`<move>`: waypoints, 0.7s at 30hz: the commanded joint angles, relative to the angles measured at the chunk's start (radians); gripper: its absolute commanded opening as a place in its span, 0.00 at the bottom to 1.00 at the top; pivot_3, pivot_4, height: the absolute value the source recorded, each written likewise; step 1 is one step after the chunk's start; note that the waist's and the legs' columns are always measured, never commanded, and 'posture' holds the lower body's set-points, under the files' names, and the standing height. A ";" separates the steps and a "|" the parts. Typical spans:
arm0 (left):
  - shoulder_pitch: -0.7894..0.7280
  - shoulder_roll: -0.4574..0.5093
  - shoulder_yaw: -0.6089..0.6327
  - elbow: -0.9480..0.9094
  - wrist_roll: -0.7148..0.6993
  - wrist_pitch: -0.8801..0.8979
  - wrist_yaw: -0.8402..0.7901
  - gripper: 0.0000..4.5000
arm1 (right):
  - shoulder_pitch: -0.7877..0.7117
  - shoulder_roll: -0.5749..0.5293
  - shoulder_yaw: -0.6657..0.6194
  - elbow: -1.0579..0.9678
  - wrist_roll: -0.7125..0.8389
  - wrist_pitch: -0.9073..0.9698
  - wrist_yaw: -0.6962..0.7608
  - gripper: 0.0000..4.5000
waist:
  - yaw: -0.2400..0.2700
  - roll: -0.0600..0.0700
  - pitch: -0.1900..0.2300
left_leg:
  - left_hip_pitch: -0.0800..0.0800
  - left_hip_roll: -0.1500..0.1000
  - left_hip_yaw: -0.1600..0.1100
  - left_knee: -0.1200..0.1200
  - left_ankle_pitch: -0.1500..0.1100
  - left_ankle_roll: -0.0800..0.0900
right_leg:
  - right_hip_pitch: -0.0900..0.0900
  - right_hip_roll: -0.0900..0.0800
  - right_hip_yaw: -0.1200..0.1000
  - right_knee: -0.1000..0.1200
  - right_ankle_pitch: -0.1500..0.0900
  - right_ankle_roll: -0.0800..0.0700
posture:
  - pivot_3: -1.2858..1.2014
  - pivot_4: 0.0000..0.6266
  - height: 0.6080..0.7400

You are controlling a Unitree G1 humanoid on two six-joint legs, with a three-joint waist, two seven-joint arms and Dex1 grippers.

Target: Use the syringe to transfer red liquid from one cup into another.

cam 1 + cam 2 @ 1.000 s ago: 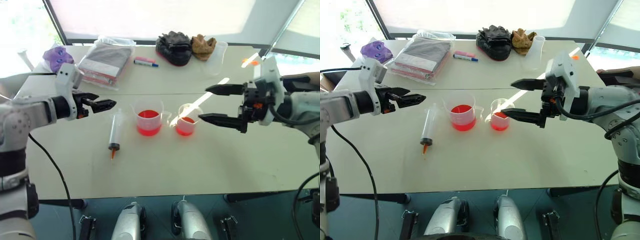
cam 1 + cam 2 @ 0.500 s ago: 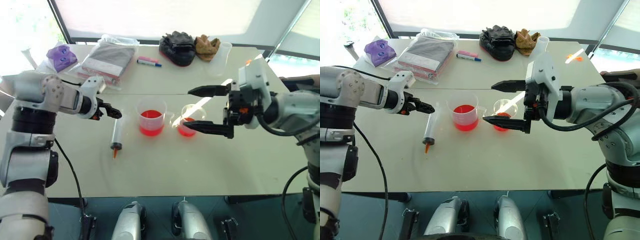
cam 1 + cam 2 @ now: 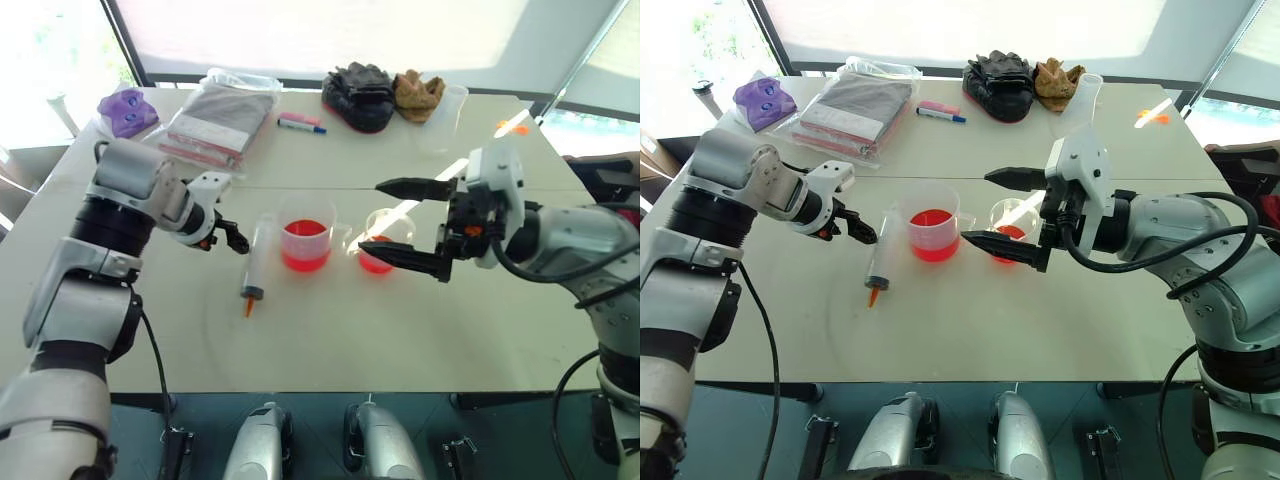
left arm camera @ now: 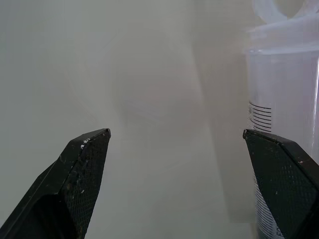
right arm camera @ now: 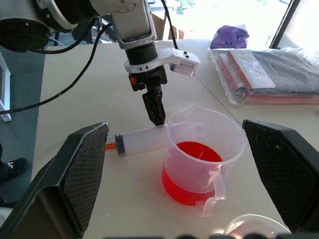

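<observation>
The syringe body [image 3: 258,250] lies off-center to my fingers, so closing now would miss. My left gripper should first lower about 3 cm and move about 3 cm across toward the syringe body, then close on the syringe body.
The syringe [image 3: 255,266] lies flat on the table, its orange tip [image 3: 248,308] towards me, just left of the handled beaker [image 3: 305,236] that holds red liquid [image 3: 303,257]. The smaller cup [image 3: 380,246], with a little red liquid, stands right of the beaker. My left gripper [image 3: 236,241] is open and tilted down at the syringe's plunger end. In the left wrist view the clear barrel [image 4: 279,99] rises beside one finger [image 4: 281,174]. My right gripper [image 3: 386,221] is open and level, its fingers above and in front of the smaller cup, holding nothing.
At the table's far side lie a pink and blue marker pen [image 3: 299,123], bagged packs [image 3: 215,120], a purple object [image 3: 125,108], dark and brown gloves [image 3: 358,92], a tall clear cup [image 3: 446,108] and a small orange piece [image 3: 505,127].
My left gripper has sunk and tipped downward, coming in close to the syringe's plunger end. The right gripper has moved left. The view itself has shifted.
</observation>
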 commanded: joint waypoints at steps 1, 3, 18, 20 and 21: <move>0.004 0.004 -0.004 -0.035 0.026 0.005 -0.016 1.00 | -0.001 0.000 -0.037 -0.036 0.019 -0.007 -0.021 1.00 | 0.000 0.000 0.000 | 0.000 0.000 0.000 0.000 0.000 0.000 | 0.000 0.000 0.000 0.000 0.000 0.000 | 0.52 0.24 1.00; 0.026 -0.005 -0.007 -0.043 0.035 0.003 -0.018 1.00 | 0.005 -0.001 -0.039 -0.037 0.018 -0.008 -0.026 1.00 | -0.002 0.000 0.000 | 0.000 0.000 0.000 0.000 0.000 0.000 | 0.000 0.000 0.000 0.000 0.000 0.000 | 0.52 0.24 1.00; -0.030 0.138 0.090 -0.027 -0.111 0.009 -0.162 1.00 | 0.032 -0.005 -0.035 -0.017 0.004 -0.023 -0.031 1.00 | 0.002 0.000 0.000 | 0.000 0.000 0.000 0.000 -0.001 0.001 | 0.000 0.000 0.000 0.001 0.000 0.000 | 0.52 0.24 1.00; -0.034 0.130 0.083 -0.022 -0.139 0.009 -0.164 1.00 | 0.034 0.002 -0.030 -0.016 -0.003 -0.027 -0.034 1.00 | 0.002 0.000 0.000 | 0.000 0.000 0.000 0.001 -0.001 0.002 | 0.000 0.000 0.000 0.001 0.000 0.000 | 0.52 0.24 1.00; -0.035 0.126 0.079 -0.025 -0.152 0.009 -0.165 1.00 | 0.035 0.004 -0.029 -0.017 -0.005 -0.028 -0.036 1.00 | 0.001 0.000 0.000 | -0.001 0.000 -0.001 0.002 -0.001 0.002 | 0.000 0.000 0.000 0.001 0.000 0.000 | 0.52 0.24 1.00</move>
